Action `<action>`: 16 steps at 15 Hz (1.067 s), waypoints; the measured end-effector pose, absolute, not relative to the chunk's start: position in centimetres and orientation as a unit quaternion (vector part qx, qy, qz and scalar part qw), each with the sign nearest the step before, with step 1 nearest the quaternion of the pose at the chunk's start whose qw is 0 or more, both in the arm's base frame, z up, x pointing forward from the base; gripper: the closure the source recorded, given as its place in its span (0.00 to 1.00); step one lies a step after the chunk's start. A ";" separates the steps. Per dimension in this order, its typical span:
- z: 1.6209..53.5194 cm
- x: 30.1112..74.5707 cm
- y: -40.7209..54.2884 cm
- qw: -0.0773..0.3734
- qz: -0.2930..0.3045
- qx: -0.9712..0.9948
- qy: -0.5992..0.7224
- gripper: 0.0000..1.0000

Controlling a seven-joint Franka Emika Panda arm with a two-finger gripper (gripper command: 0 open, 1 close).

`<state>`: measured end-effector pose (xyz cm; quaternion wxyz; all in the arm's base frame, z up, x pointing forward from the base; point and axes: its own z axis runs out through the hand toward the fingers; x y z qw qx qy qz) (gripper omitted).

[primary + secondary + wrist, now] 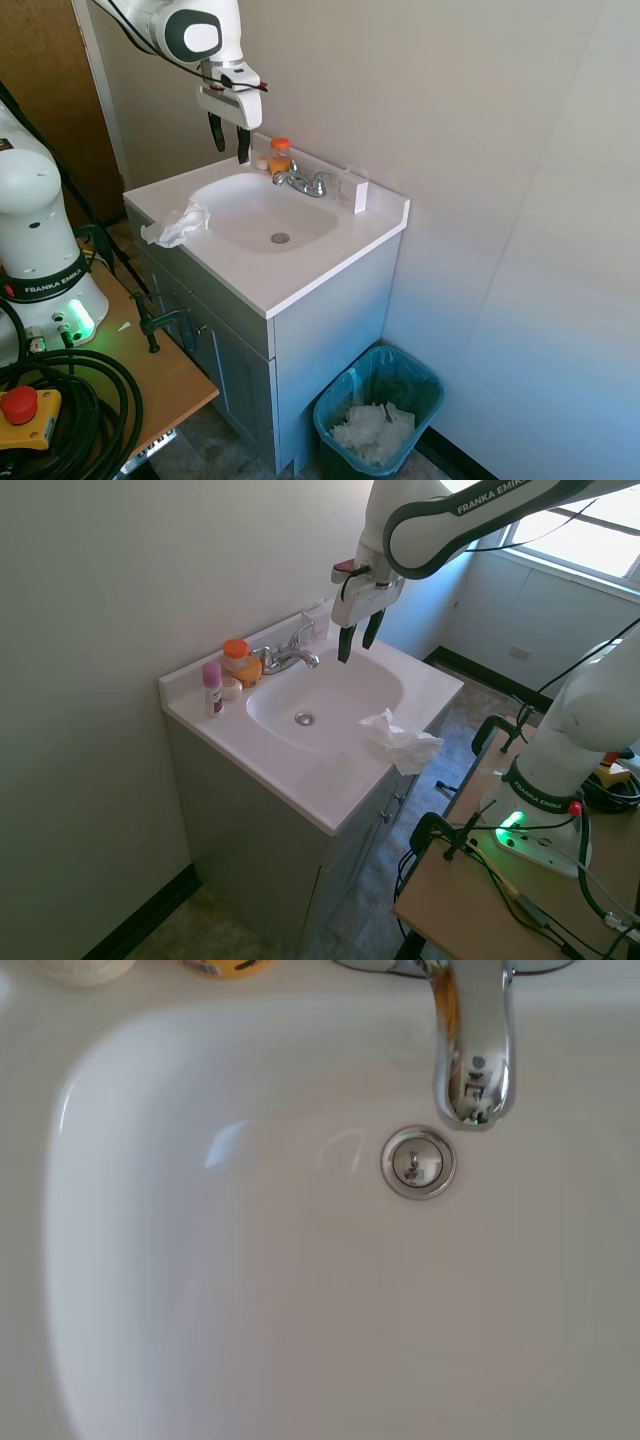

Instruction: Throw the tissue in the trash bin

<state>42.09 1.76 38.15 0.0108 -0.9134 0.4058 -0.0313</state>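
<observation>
My gripper is to grab the tissue's crumpled upper edge (194, 211) next. That edge is standing up, while the rest of the tissue lies slack (163, 234) over the counter's front.
A crumpled white tissue (178, 224) lies on the front edge of the white sink counter (300, 280), overhanging it slightly; it shows again as the tissue (400, 742) in the second exterior view. My gripper (229, 142) hangs high above the basin, fingers pointing down, open and holding nothing, well apart from the tissue; the gripper (358, 638) is also in the other exterior view. The dark-teal trash bin (335, 400), lined with a blue-green bag and holding white waste paper, stands on the floor right of the vanity. The wrist view shows the basin, drain and faucet (418, 1162).
A chrome faucet (305, 183) stands at the basin's back, with an orange-capped bottle (280, 156) and small items beside it. A pink tube (212, 686) stands by the wall. A wooden table (150, 370) sits left of the vanity.
</observation>
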 end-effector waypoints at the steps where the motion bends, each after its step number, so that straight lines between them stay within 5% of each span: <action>1: 38.1 42.1 1.7 0.011 -0.030 -0.913 0.406 0.00; 16: 27.4 36.7 6.1 -0.087 0.071 -0.923 0.369 0.00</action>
